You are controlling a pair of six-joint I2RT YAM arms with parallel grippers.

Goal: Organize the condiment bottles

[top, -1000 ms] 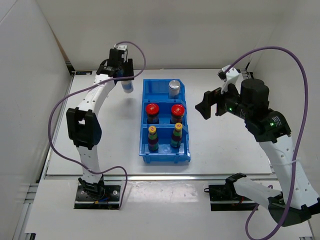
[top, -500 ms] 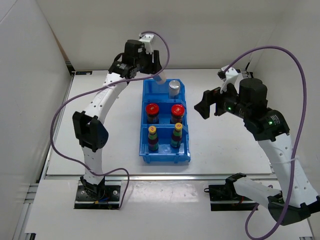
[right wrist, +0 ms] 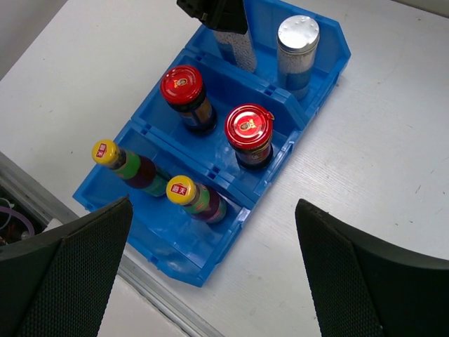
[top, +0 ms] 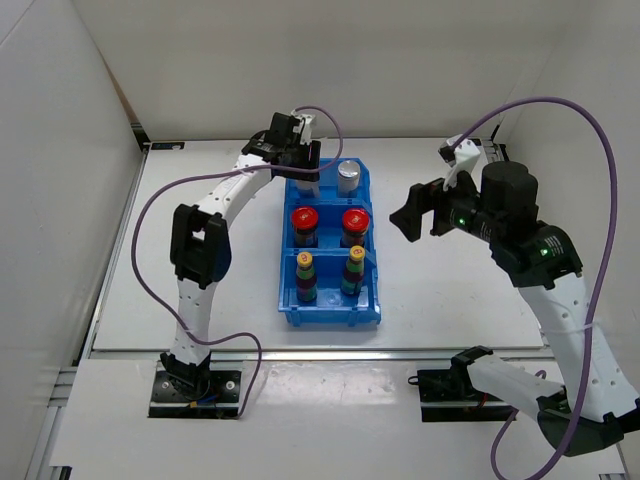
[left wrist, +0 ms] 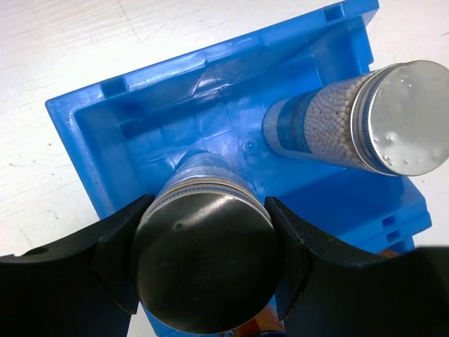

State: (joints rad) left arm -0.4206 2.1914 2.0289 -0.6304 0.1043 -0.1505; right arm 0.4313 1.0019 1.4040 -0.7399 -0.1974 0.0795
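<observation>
The silver-capped bottle is upright inside the far compartment of the blue bin, so it is time for my left gripper to release the bottle now.
My left gripper (top: 300, 158) is shut on a silver-capped bottle (left wrist: 203, 263), held upright in the left half of the far compartment of the blue bin (top: 330, 318). Whether its base touches the floor I cannot tell. A second silver-capped bottle (top: 348, 176) stands beside it on the right. Two red-lidded jars (top: 304, 222) (top: 356, 222) fill the middle compartment. Two yellow-capped bottles (top: 305, 275) (top: 354, 268) stand in the near one. My right gripper (top: 408, 216) hovers open and empty to the right of the bin, high above the table.
White walls close in the table on the left, back and right. A metal rail (top: 330, 352) runs along the near edge. Purple cables (top: 140, 250) loop off both arms.
The left arm has swung right from beside the bin's far left corner, carrying the silver-capped bottle into the far compartment. The right arm has barely moved.
</observation>
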